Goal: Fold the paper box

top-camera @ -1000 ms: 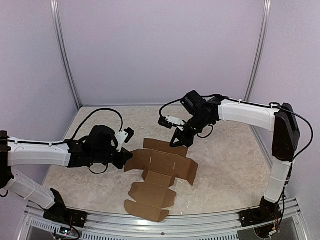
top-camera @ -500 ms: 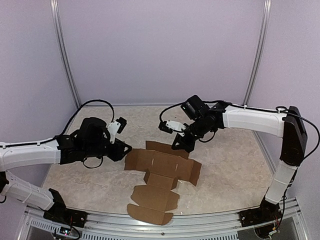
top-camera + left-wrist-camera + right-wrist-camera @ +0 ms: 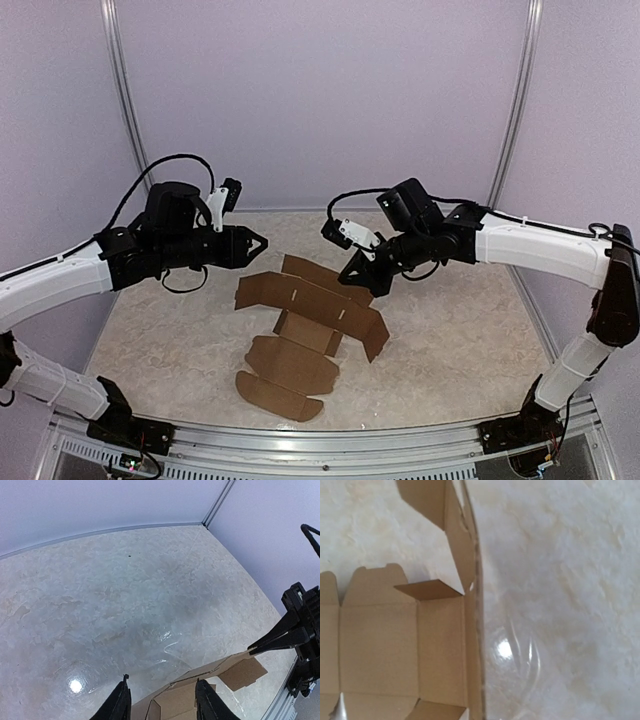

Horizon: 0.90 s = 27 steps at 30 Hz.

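Observation:
My left gripper shuts empty next and then pushes with its closed fingertips against the paper box's raised far panel [image 3: 288,264] [image 3: 143,704], at the panel's end away from my right gripper, to fold that end inward.
The paper box [image 3: 300,335] is a brown die-cut sheet lying open mid-table, its far panel lifted and creased into a ridge. My right gripper [image 3: 362,278] is at that far panel's right end and looks shut on its edge. The left wrist view shows the right gripper [image 3: 270,642] tapering onto the cardboard [image 3: 235,667]. The right wrist view shows the box [image 3: 380,645] from above, its raised wall running into the bottom centre; my fingers are out of frame. My left gripper [image 3: 255,242] [image 3: 164,702] is open and empty, hovering above the sheet's left end.
Lilac walls [image 3: 320,100] close the cell on three sides, with metal posts [image 3: 125,110] in the back corners. A metal rail [image 3: 330,445] runs along the near table edge. The marbled tabletop [image 3: 460,340] surrounds the sheet.
My left gripper has risen and pulled back from the sheet's left end. My right gripper has risen at the far panel, which now stands higher; the whole sheet has shifted left.

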### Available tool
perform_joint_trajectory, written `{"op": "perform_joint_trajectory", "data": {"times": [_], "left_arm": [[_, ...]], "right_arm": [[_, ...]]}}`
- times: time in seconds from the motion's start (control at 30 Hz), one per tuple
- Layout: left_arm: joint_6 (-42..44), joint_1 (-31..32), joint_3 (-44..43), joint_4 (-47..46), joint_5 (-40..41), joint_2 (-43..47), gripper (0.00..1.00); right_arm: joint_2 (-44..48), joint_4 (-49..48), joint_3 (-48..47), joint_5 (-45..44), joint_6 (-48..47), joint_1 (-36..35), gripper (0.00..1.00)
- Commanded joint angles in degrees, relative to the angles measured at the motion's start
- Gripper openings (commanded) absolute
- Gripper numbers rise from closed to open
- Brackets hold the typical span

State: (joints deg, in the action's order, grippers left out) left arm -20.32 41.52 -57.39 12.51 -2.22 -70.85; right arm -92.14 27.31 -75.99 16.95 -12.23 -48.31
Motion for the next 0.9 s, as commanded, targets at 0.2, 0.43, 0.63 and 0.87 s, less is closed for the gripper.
{"op": "perform_joint_trajectory", "data": {"times": [0.2, 0.43, 0.63, 0.87], "left_arm": [[-6.1, -0.7, -7.5, 2.9, -7.0, -7.2, 0.26], [-5.3, 0.9, -7.5, 4.3, -8.5, -7.9, 0.02], [-4.1, 2.7, -8.4, 5.6, -8.5, -8.3, 0.0], [-3.8, 3.6, -8.9, 5.2, -10.1, -9.5, 0.0]], "right_arm": [[3.4, -0.9, 1.2, -1.3, 2.7, -3.2, 0.0], [3.3, -1.9, 1.3, -4.2, 4.7, -3.2, 0.0], [2.8, -3.5, 1.2, -4.9, 5.9, -3.2, 0.0], [2.5, -4.4, 0.9, -6.1, 7.2, -3.2, 0.0]]}}
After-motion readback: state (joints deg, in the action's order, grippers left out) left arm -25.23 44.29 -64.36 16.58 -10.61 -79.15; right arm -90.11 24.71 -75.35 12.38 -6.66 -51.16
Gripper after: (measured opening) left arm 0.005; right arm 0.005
